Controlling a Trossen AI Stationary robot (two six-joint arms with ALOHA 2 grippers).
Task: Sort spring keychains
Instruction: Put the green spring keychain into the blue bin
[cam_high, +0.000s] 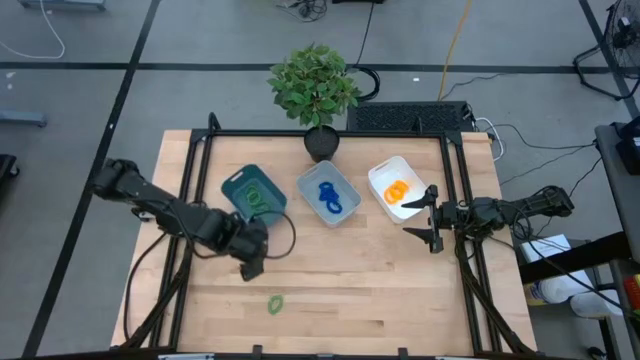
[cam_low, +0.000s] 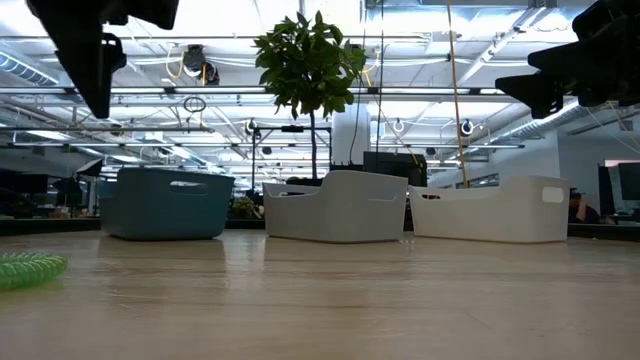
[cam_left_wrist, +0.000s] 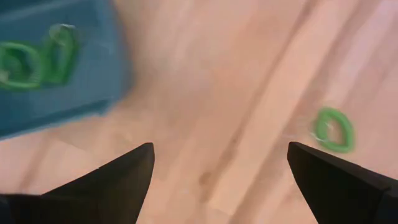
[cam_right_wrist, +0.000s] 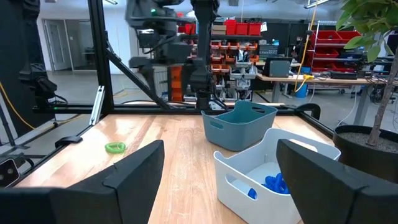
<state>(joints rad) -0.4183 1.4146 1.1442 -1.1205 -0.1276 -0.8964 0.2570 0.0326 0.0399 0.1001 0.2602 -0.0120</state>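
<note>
Next, my left gripper grabs the green spring keychain by its coiled loop (cam_high: 276, 304), to sort it into the teal bin (cam_high: 253, 193).
One green spring keychain (cam_high: 275, 303) lies loose on the wooden table near its front edge, also seen in the left wrist view (cam_left_wrist: 334, 129) and the low view (cam_low: 28, 269). More green ones (cam_left_wrist: 37, 59) lie in the teal bin (cam_high: 253, 193), blue ones (cam_high: 330, 198) in the grey-blue bin, orange ones (cam_high: 396, 191) in the white bin. My left gripper (cam_high: 252, 266) hangs open above the table in front of the teal bin, pointing down, nothing between its fingers. My right gripper (cam_high: 428, 218) waits open and level at the table's right, beside the white bin.
A potted plant (cam_high: 316, 90) stands at the table's far middle, behind the bins. A black frame (cam_high: 330, 133) runs round the table's far and side edges. Bare wood lies in front of the bins.
</note>
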